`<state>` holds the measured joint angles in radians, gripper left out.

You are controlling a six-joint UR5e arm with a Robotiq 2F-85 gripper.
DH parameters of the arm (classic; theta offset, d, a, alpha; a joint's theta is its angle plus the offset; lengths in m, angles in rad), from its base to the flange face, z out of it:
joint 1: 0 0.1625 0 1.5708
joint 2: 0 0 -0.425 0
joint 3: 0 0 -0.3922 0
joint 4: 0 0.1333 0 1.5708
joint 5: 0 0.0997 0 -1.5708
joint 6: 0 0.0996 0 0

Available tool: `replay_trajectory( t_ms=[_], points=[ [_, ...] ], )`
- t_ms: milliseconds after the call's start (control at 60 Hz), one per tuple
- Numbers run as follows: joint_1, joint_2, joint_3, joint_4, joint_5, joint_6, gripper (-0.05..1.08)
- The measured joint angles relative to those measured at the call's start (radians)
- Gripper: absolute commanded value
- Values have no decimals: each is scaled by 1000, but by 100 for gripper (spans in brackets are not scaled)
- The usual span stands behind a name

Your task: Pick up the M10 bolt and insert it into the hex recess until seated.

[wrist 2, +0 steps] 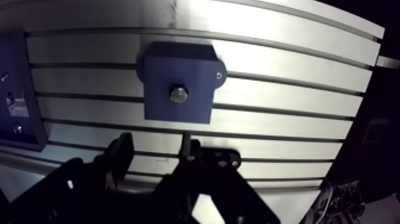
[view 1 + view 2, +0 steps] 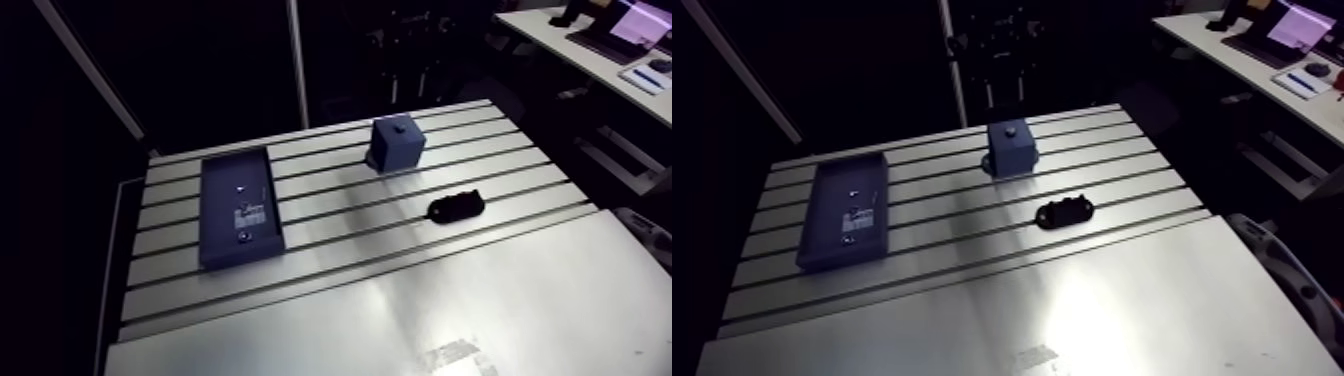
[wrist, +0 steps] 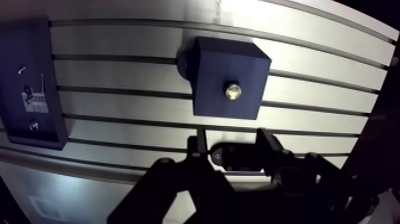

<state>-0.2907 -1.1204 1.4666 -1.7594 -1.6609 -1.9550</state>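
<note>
I need to close my fingers and press down on the bolt's hex head (image 2: 401,127) next, because the bolt's body is in the blue block (image 2: 401,153) but its head still sticks out above the top.
A dark blue block (image 3: 228,77) stands on the slotted table (image 2: 400,300). A metallic hex bolt head (image 3: 233,90) sits in the middle of its top face; it shows as a small dot (image 2: 400,127) in the arm view. In the wrist view my gripper (image 3: 233,146) hangs above the table, short of the block, and is open. Nothing is held between its fingers (image 3: 199,148). Below the gap lies a black part (image 3: 229,158) flat on the table. The gripper shows dimly at the top of the arm view, behind the block.
A flat dark blue tray (image 2: 238,205) lies at the table's left with a few small pieces in it. The black part (image 2: 455,207) lies right of centre, in front of the block. A smooth plate (image 2: 450,320) covers the near side of the table.
</note>
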Motion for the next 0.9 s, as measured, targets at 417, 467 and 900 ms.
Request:
replay_trajectory(
  t_ms=[417,467,900],
  points=[
    [-17,9,41,-49,7,74,101],
    [-18,9,47,-51,8,76,102],
    [-20,3,88,-95,10,79,108]
  ],
)
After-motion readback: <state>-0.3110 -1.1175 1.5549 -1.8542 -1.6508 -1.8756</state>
